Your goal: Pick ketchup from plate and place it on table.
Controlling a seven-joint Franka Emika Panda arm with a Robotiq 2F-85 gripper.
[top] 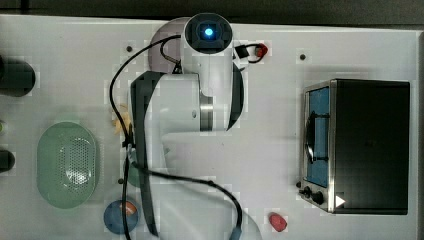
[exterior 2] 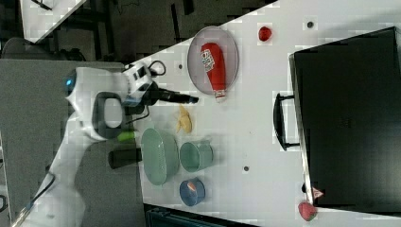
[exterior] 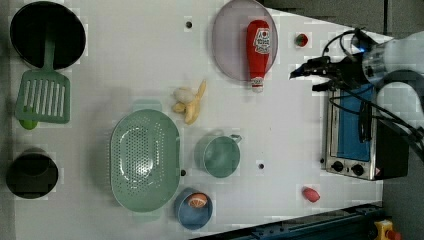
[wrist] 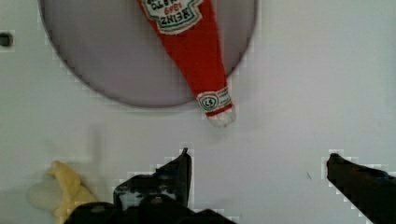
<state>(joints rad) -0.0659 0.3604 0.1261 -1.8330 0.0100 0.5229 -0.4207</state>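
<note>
Next, the gripper grabs the ketchup by its labelled red body [exterior: 259, 50], to lift it off the plate [exterior: 229, 42] and set it on the tabletop.
The ketchup [exterior: 258, 46], a red bottle with a white cap, lies flat on the lilac-grey plate [exterior: 229, 42], its cap end reaching past the rim over the table [exterior: 125, 55]. In the wrist view the ketchup [wrist: 195, 51] lies across the plate [wrist: 112, 65], and my gripper [wrist: 259, 158] is open, its two dark fingers [wrist: 180, 165] wide apart over bare table just short of the cap. In the right view the gripper [exterior 2: 194, 100] hovers off the plate [exterior 2: 229, 52] near the bottle's [exterior 2: 213, 64] cap. The arm covers most of the plate [top: 161, 39] in the top view.
A banana peel [exterior: 191, 102] lies near the plate, a small red berry [exterior: 300, 39] beyond it. A mint basket [exterior: 144, 162], green cup [exterior: 219, 156] and blue bowl [exterior: 192, 209] stand further off. A toaster oven [exterior: 352, 145] and pinkish lump [exterior: 310, 194] are at the left view's right.
</note>
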